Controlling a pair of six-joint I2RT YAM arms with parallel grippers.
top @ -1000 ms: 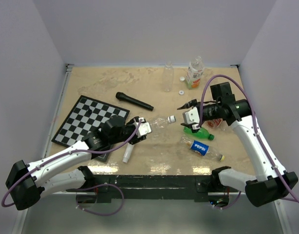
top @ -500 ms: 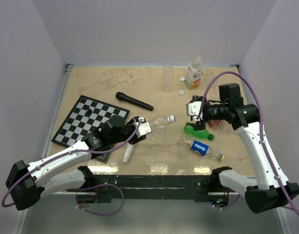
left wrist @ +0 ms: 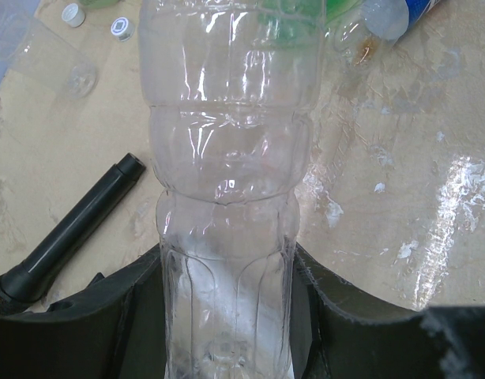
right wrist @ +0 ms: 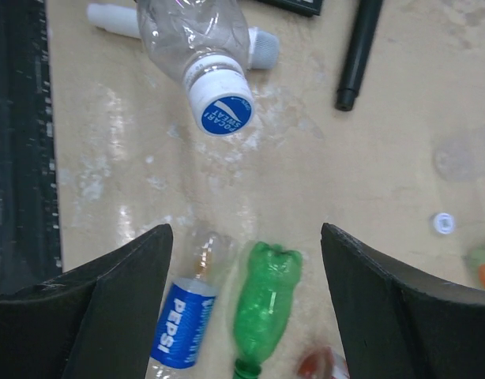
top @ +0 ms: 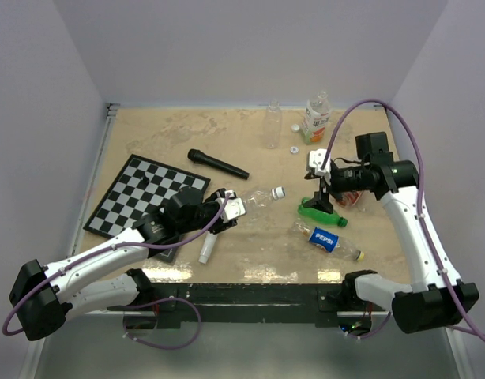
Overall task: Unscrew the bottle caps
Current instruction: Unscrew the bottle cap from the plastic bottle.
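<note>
I should next grab the opposite sides of the white cap (top: 279, 193) (right wrist: 219, 98) with my right gripper, fingers in line with the bottle's neck, to unscrew the cap.
My left gripper (top: 223, 207) is shut on the base end of a clear bottle (left wrist: 227, 158), holding it on its side well above the table. The bottle's cap (right wrist: 220, 113), white-sided with a blue top, is on its neck and points at the right arm (top: 279, 191). My right gripper (top: 321, 196) hangs open, pointing down over a lying green bottle (right wrist: 265, 304), with nothing between its fingers (right wrist: 244, 237). Two loose white caps (top: 295, 127) (top: 293, 148) lie on the far table.
A Pepsi bottle (top: 325, 239) lies beside the green one. Two upright bottles (top: 272, 125) (top: 316, 117) stand at the back. A black microphone (top: 217, 164), a chessboard (top: 144, 195) and a white cylinder (top: 206, 249) lie to the left.
My right gripper pulled back from the held bottle's cap, swung to point down over the green bottle, and stayed wide open. The left gripper and its bottle have not moved.
</note>
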